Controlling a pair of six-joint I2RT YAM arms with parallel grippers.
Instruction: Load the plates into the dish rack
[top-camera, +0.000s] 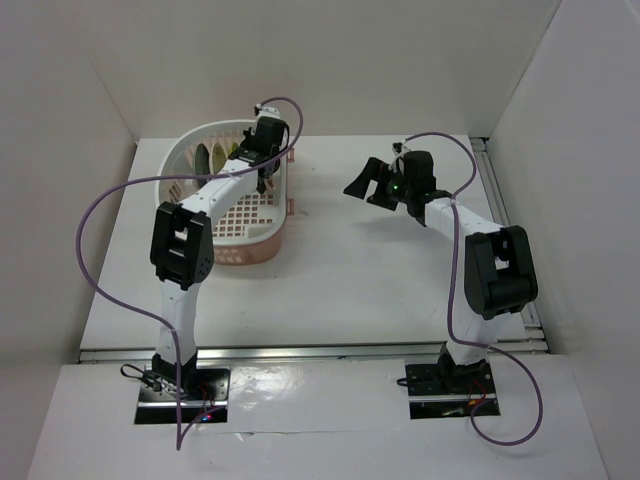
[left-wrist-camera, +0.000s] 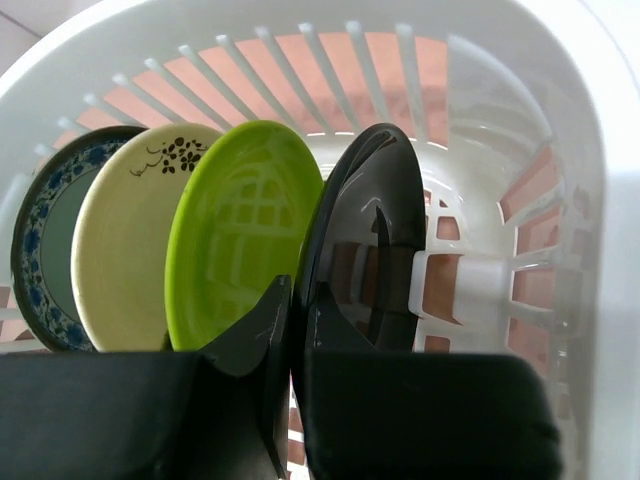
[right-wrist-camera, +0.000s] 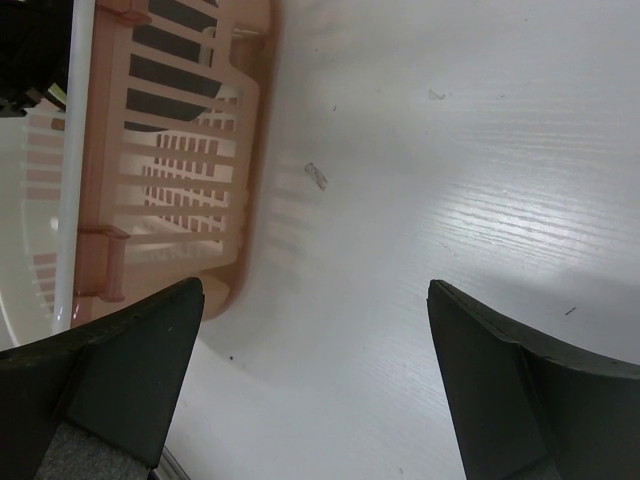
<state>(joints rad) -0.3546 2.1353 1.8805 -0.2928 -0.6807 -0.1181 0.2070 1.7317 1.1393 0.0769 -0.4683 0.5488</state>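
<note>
My left gripper is ready to open, because the black plate stands upright inside the rack beside the lime green plate and would stay in its row.
Four plates stand upright in a row in the pale pink dish rack (left-wrist-camera: 560, 150). From left to right they are the teal-blue plate (left-wrist-camera: 38, 250), the cream-beige plate (left-wrist-camera: 125, 250), the lime green plate (left-wrist-camera: 240, 230) and the glossy black plate (left-wrist-camera: 370, 240). My left gripper (left-wrist-camera: 295, 290) is shut on the near rim of the black plate. In the top view it (top-camera: 262, 175) reaches into the far end of the rack (top-camera: 225, 235). My right gripper (right-wrist-camera: 315, 300) is wide open and empty over bare table, to the right of the rack (right-wrist-camera: 170, 150); it also shows in the top view (top-camera: 365, 182).
White walls enclose the table on the left, back and right. A metal rail (top-camera: 510, 200) runs along the table's right edge. The left arm's purple cable (top-camera: 100, 200) loops out to the left of the rack.
</note>
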